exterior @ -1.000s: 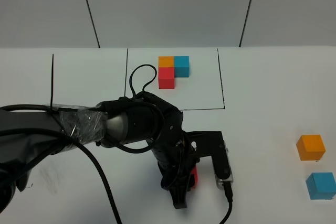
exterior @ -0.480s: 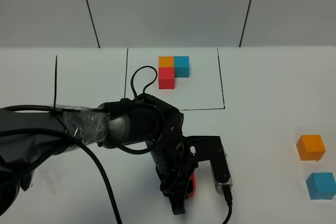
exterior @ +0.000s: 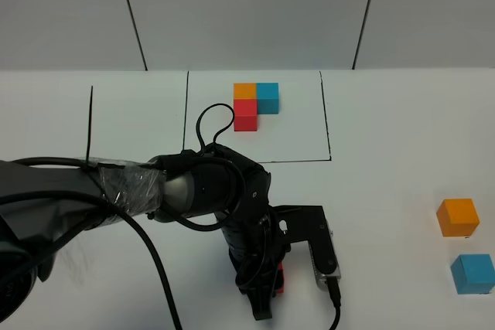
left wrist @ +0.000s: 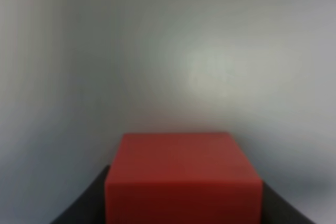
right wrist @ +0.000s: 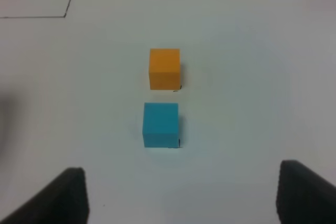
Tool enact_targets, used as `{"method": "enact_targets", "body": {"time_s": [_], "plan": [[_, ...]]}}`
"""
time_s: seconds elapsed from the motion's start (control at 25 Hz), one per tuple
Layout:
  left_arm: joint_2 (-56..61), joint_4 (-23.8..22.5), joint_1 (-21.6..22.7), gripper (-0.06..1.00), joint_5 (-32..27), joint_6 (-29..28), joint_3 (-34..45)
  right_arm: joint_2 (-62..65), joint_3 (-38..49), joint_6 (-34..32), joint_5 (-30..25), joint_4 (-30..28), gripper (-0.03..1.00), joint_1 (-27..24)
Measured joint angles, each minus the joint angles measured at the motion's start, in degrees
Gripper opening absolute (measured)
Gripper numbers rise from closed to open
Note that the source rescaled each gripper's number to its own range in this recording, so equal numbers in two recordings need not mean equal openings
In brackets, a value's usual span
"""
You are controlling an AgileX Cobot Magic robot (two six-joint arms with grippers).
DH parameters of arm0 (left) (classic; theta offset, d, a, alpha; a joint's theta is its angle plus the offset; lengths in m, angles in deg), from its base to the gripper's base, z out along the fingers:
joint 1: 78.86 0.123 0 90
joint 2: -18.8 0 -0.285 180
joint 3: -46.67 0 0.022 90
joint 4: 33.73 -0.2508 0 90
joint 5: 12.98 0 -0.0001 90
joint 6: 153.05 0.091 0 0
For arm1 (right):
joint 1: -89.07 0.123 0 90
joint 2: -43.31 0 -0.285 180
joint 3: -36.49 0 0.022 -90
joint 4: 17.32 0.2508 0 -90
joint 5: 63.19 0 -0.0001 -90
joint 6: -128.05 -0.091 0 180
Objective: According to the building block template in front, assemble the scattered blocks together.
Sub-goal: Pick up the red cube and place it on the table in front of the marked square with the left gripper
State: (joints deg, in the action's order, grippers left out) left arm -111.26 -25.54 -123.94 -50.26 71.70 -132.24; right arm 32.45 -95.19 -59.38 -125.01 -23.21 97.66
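The red block's lower edge meets the white tabletop and the block would stay standing there, so it is now time for my left gripper to release it.
My left gripper (exterior: 272, 284) reaches to the middle of the table near its front edge and is shut on the red block (exterior: 281, 277). In the left wrist view the red block (left wrist: 184, 174) fills the gap between the dark fingers (left wrist: 84, 205). The orange block (exterior: 457, 216) and light blue block (exterior: 472, 273) lie apart at the far right. My right gripper (right wrist: 181, 198) hovers open over the orange block (right wrist: 164, 68) and blue block (right wrist: 160, 124), holding nothing. The template (exterior: 255, 103) sits in its black frame at the back centre.
The left arm (exterior: 178, 191) with its wrapped cable lies across the table's left half. A single black strip sticks up from the arm at the left. The frame's corner (right wrist: 67, 13) shows in the right wrist view.
The left arm has slid a little toward the table's front edge with the red block still gripped. The orange and blue blocks and the right gripper have not moved.
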Motion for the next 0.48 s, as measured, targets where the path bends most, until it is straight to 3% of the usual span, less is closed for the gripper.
{"method": "enact_targets", "body": {"time_s": [0.4,0.48], "plan": [[0.0,0.0,0.0,0.0,-0.11,-2.08,0.0,0.0,0.0,0.0,0.0,0.0,0.52,0.0],[0.0,0.0,0.0,0.06,-0.15,-2.19,0.0,0.0,0.0,0.0,0.0,0.0,0.52,0.0]]}}
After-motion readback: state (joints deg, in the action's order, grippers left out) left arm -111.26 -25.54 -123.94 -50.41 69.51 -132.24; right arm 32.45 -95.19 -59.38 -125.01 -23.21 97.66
